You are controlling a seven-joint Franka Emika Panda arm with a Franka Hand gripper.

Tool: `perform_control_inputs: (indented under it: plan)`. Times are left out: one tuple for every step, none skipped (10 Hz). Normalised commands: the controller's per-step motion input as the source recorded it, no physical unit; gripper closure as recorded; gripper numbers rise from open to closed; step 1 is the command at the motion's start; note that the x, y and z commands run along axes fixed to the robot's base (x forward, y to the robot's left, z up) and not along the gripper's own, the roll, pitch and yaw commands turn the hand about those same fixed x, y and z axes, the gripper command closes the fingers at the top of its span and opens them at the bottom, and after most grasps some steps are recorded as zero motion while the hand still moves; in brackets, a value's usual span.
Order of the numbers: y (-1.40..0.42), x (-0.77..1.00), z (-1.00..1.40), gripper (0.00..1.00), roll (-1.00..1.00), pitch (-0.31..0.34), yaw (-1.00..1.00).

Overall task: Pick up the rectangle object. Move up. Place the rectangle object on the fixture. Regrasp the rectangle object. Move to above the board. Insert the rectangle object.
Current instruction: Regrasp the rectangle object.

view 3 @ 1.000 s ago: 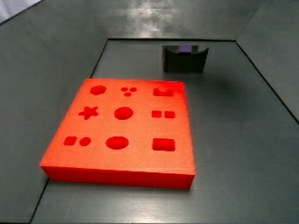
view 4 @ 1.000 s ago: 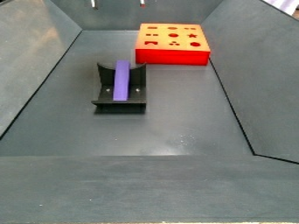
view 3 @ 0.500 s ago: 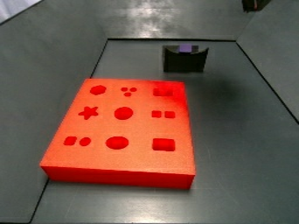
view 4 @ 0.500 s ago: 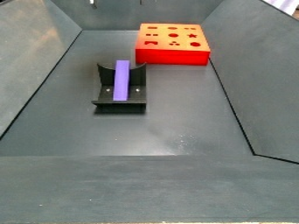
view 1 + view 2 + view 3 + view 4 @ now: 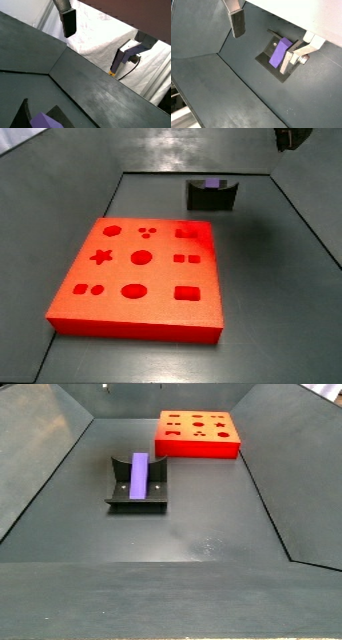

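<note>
The rectangle object should be grabbed by its exposed end (image 5: 213, 182) once my gripper reaches it. Its other end then stays free to go into the board (image 5: 139, 276).
The purple rectangle object (image 5: 139, 474) lies lengthwise in the recess of the dark fixture (image 5: 135, 499), also seen in a side view as the rectangle object (image 5: 211, 183) on the fixture (image 5: 211, 198). The red board (image 5: 139, 276) with its cut-outs lies flat on the floor, apart from the fixture. My gripper (image 5: 260, 54) hangs well above the floor, open, with nothing between its fingers (image 5: 236, 22). In a wrist view the rectangle object (image 5: 279, 51) shows partly behind one finger, far below. Only a dark part of the gripper (image 5: 286, 137) shows at a side view's upper corner.
Sloping dark grey walls (image 5: 54, 464) enclose the floor on all sides. A white cloth (image 5: 100, 35) hangs beyond the far wall in a wrist view. Bare grey floor (image 5: 201, 534) stretches in front of the fixture.
The gripper has turned, and part of it now shows in the upper right corner of a side view, where it did not show a second ago. The rectangle object, fixture and board have not moved.
</note>
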Motion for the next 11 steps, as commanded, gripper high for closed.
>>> perform_control_inputs:
  plan:
    - [0.07, 0.04, -1.0, 0.0, 0.18, -0.081, 0.18]
    - [0.06, 0.05, -1.0, 0.0, 0.16, -0.111, 0.14]
    - [0.06, 0.06, -1.0, 0.0, 0.13, -0.13, 0.1]
    - [0.06, 0.06, -1.0, 0.0, 0.1, -0.137, 0.06]
    - [0.05, 0.07, -1.0, 0.0, 0.08, -0.136, 0.02]
    - [0.05, 0.08, -1.0, 0.0, 0.07, -0.125, -0.01]
    - [0.04, 0.08, -1.0, 0.0, 0.06, -0.105, -0.04]
    - [0.04, 0.09, -1.0, 0.0, 0.06, -0.083, -0.05]
    - [0.03, 0.1, -1.0, 0.0, 0.06, -0.051, -0.06]
    - [0.03, 0.1, -0.94, 0.0, 0.06, -0.036, -0.06]
    - [0.02, 0.09, -0.74, 0.0, 0.06, -0.001, -0.05]
